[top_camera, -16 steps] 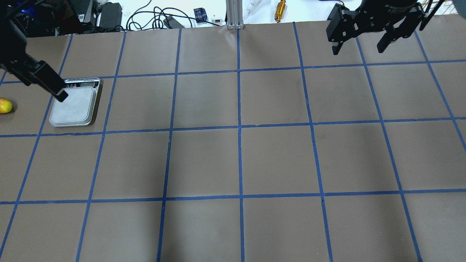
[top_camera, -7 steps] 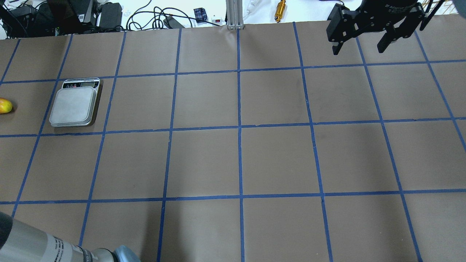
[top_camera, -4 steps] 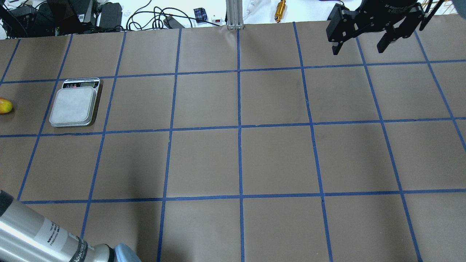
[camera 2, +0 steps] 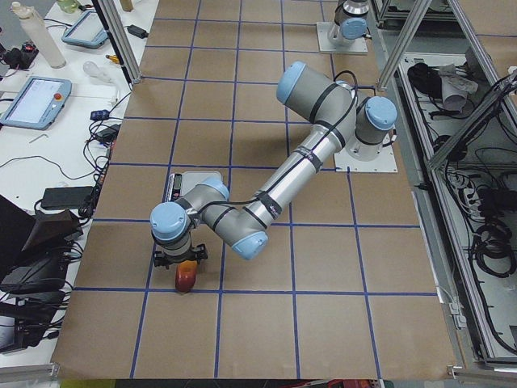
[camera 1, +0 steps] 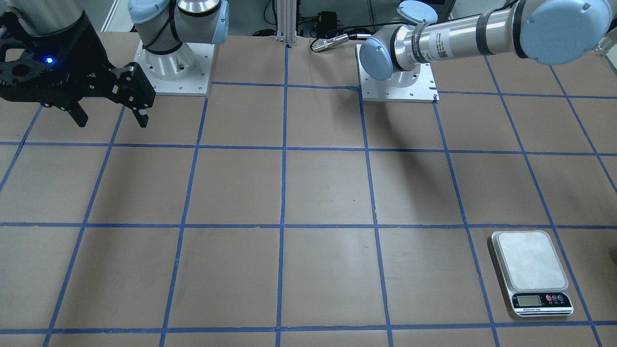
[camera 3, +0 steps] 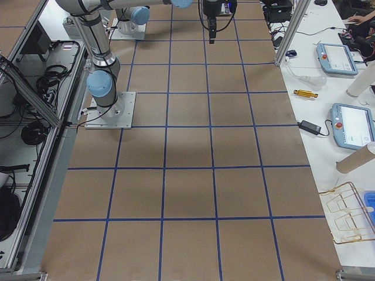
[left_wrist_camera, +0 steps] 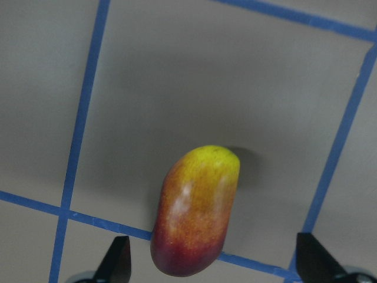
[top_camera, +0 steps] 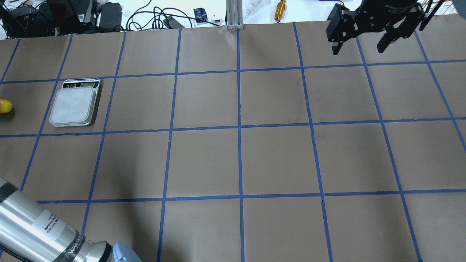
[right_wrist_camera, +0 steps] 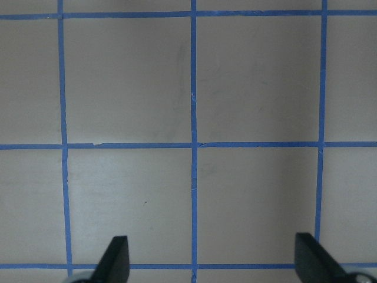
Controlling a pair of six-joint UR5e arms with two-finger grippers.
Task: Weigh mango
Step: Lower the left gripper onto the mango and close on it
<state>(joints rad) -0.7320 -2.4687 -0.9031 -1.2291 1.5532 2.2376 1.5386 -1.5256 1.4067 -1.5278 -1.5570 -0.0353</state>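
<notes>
My left gripper is going to grab the mango by its red end (left_wrist_camera: 187,250) next, to weigh it on the scale.
The mango (left_wrist_camera: 197,212) lies on the brown paper across a blue tape line, yellow end pointing away and red end near the camera. It also shows at the far left edge of the overhead view (top_camera: 5,106) and in the exterior left view (camera 2: 186,277). My left gripper (left_wrist_camera: 215,262) is open and hovers over the mango, with its fingertips (left_wrist_camera: 118,262) on either side of the red end and apart from it. The scale (top_camera: 74,105) stands empty to the mango's right and also shows in the front-facing view (camera 1: 530,270). My right gripper (top_camera: 358,50) is open and empty, high at the far right.
The left arm's silver link (top_camera: 43,229) crosses the overhead view's bottom left corner. Cables, power bricks and a brass part (top_camera: 280,10) lie beyond the table's far edge. The two arm bases (camera 1: 397,82) stand on the robot's side.
The left gripper has left the spot over the scale's corner and gone out of the overhead view to the left. The left arm's link has come further in at the bottom left. Mango, scale and right arm are unmoved.
</notes>
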